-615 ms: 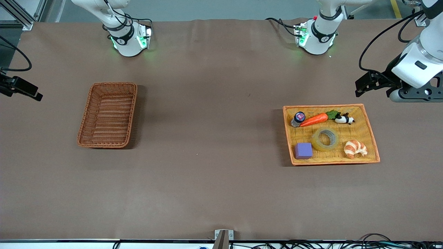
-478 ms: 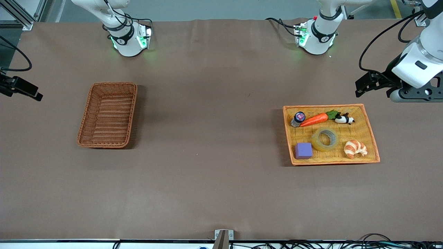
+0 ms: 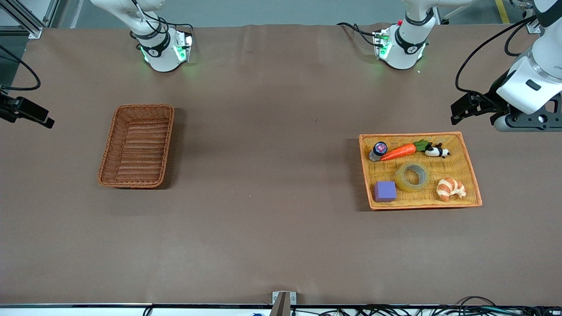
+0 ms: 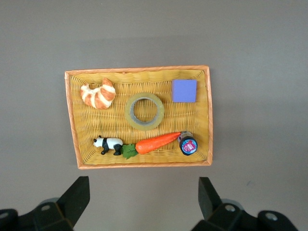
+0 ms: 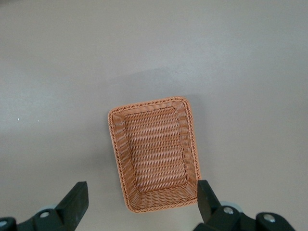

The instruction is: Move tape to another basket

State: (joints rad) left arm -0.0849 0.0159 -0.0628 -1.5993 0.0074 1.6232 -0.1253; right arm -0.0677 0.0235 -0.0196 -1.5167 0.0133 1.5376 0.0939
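Note:
My left gripper grabs the tape's ring side [image 3: 399, 179] next, to bring the tape over to the reddish-brown basket [image 3: 137, 147].
The tape [image 3: 412, 176], a yellowish see-through ring, lies flat in the middle of the orange-yellow tray [image 3: 456, 164]. In the left wrist view the tape [image 4: 144, 111] sits between a croissant and a purple cube. My left gripper [image 4: 143, 184] hangs high and open, holding nothing, over bare table just off the tray's carrot-side rim; in the front view the left gripper [image 3: 459, 112] is at the left arm's end. The reddish-brown basket [image 3: 137, 147] stands with nothing in it. My right gripper [image 5: 141, 185] is open high above the basket [image 5: 154, 154], near one short end.
Sharing the tray with the tape are a purple cube [image 3: 385, 191], a croissant [image 3: 450, 188], a carrot [image 3: 399, 152], a toy panda [image 3: 437, 151] and a small capped jar [image 3: 378, 150]. Wide brown tabletop lies between tray and basket.
The left arm's wrist has shifted very slightly. The right arm and everything on the table stay where they were.

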